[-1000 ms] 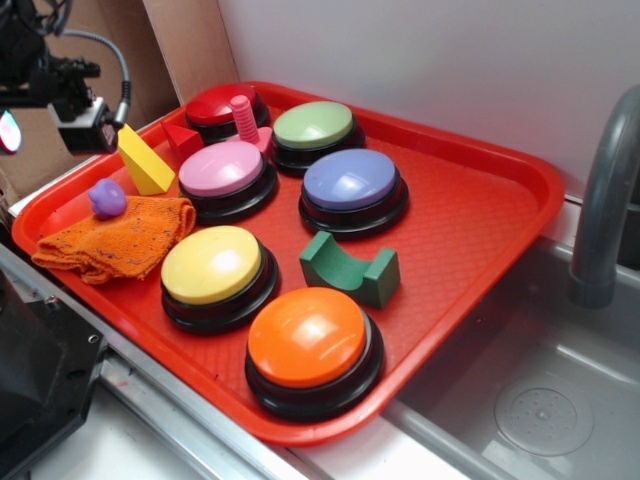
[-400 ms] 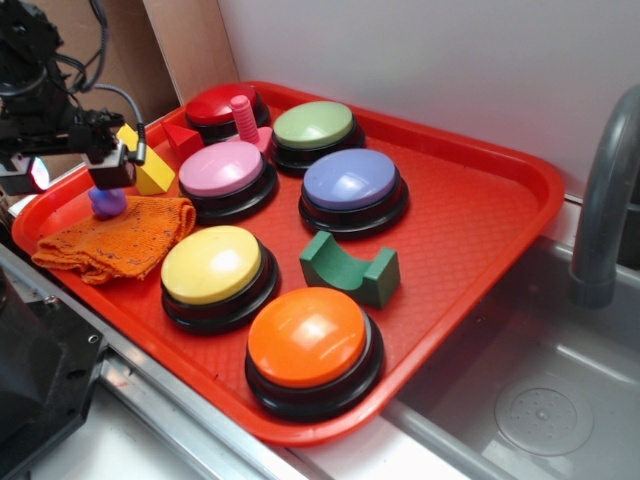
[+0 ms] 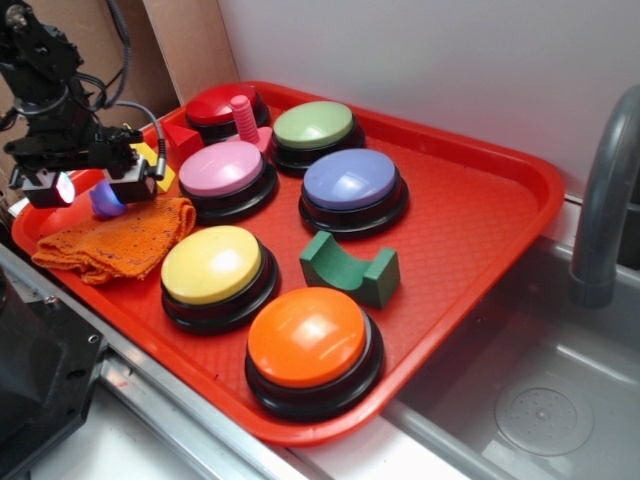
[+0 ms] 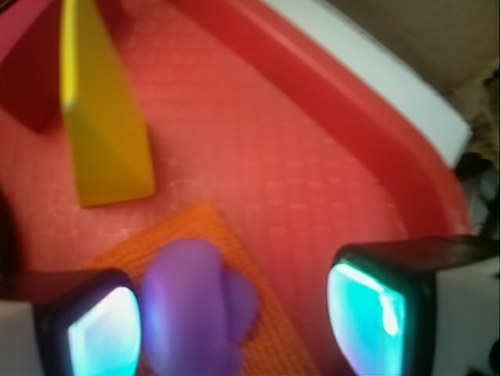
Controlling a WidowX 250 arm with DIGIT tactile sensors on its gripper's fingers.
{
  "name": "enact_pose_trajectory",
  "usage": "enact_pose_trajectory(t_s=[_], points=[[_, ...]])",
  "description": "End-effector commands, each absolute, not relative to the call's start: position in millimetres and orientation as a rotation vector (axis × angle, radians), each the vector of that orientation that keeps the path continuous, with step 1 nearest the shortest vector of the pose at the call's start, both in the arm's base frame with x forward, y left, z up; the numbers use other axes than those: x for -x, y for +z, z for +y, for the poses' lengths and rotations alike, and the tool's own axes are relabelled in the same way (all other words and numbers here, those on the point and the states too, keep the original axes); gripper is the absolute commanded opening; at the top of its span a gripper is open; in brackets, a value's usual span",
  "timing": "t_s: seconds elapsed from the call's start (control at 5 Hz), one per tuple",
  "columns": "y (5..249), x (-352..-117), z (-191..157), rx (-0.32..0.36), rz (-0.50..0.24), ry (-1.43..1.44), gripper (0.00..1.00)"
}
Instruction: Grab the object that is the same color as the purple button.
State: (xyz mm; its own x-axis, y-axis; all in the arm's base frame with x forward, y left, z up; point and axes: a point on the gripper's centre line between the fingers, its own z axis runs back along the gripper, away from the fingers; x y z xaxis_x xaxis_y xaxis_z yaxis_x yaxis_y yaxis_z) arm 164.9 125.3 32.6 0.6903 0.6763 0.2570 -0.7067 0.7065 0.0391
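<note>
My glowing fingers stand on either side of the purple lumpy object, so closing now would catch it. My gripper closes on the object now.
The small purple lumpy object rests on the corner of an orange cloth at the left end of the red tray. My gripper hangs over it, open. In the wrist view the object lies between the two glowing pads, close against the left pad, with a wide gap to the right pad. The purple button with its lavender dome sits mid-tray, far to the right of the gripper.
A yellow wedge stands just behind the gripper. A red block, pink peg, and red, pink, green, yellow and orange buttons fill the tray, with a green arch block. A sink and faucet lie right.
The gripper has come down and to the right, from above the tray's far left corner to around the purple object. Nothing on the tray has moved.
</note>
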Motion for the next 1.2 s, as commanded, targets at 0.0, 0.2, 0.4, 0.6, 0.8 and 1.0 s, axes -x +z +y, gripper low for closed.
enact_pose_trajectory(t_s=[0.0,0.2,0.4,0.6,0.8,1.0], points=[[35,-157,133,-0.088,-0.271,0.795,0.0],[36,-156,132,-0.08,-0.272,0.796,0.0],[35,-158,131,-0.076,-0.268,0.789,0.0],[51,-157,128,-0.087,-0.283,0.773,0.0],[85,-158,122,-0.126,-0.245,0.732,0.0],[127,-168,104,-0.15,-0.15,0.668,0.0]])
